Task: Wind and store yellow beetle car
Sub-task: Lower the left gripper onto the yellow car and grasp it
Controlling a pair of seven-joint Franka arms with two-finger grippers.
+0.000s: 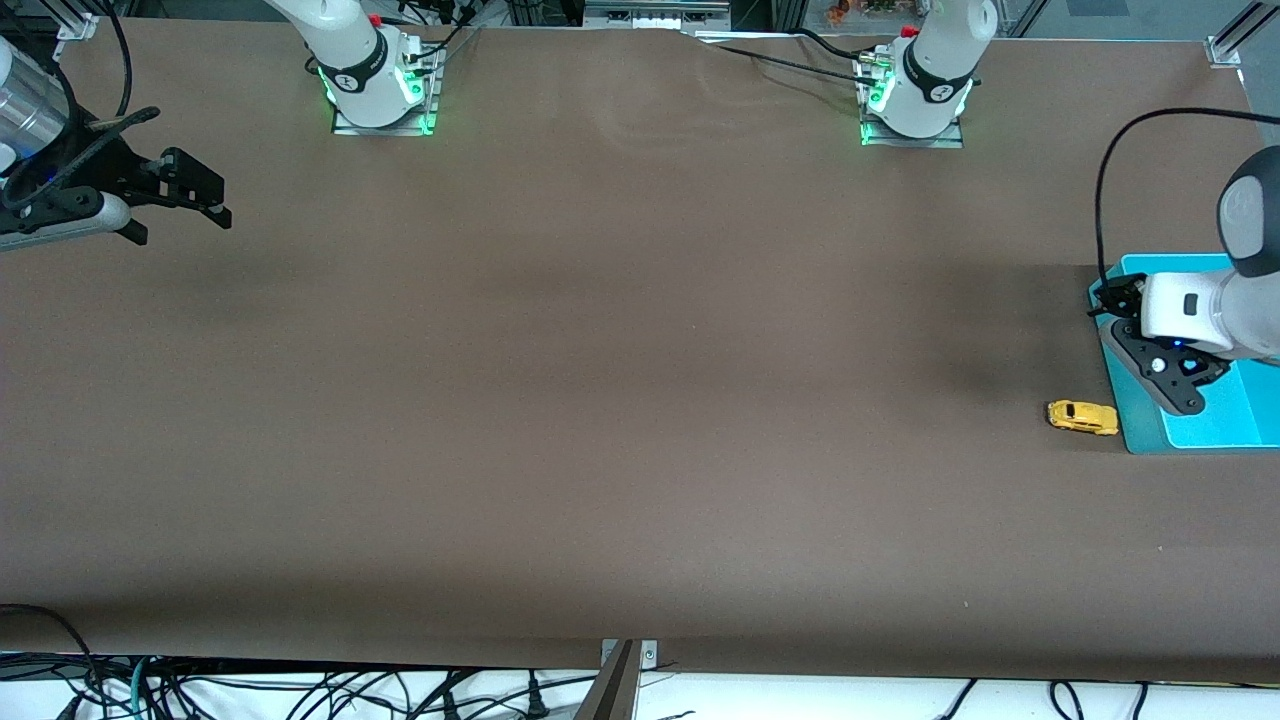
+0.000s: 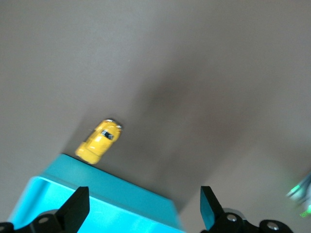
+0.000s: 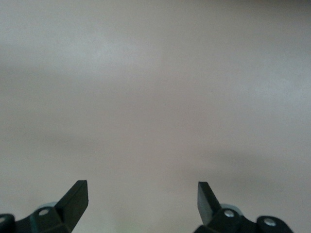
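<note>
My left gripper grabs the car's two long sides next, to store the yellow beetle car (image 1: 1082, 417) in the cyan tray (image 1: 1225, 425).
The yellow beetle car (image 1: 1082, 417) (image 2: 99, 141) rests on the brown table (image 1: 640, 400) at the left arm's end, right beside the edge of a cyan tray (image 1: 1225, 425) (image 2: 126, 199). My left gripper (image 1: 1147, 352) (image 2: 145, 208) hovers over the tray's edge close to the car, open, with nothing between its fingers. Over the right arm's end of the table my right gripper (image 1: 180, 222) (image 3: 142, 196) is also open and empty; the right wrist view holds only bare tabletop.
The cyan tray lies at the left arm's end of the table and reaches past the front view's edge. Both arm bases (image 1: 380, 75) (image 1: 915, 90) stand along the table's edge farthest from the front camera. Cables (image 1: 300, 690) hang below the nearest edge.
</note>
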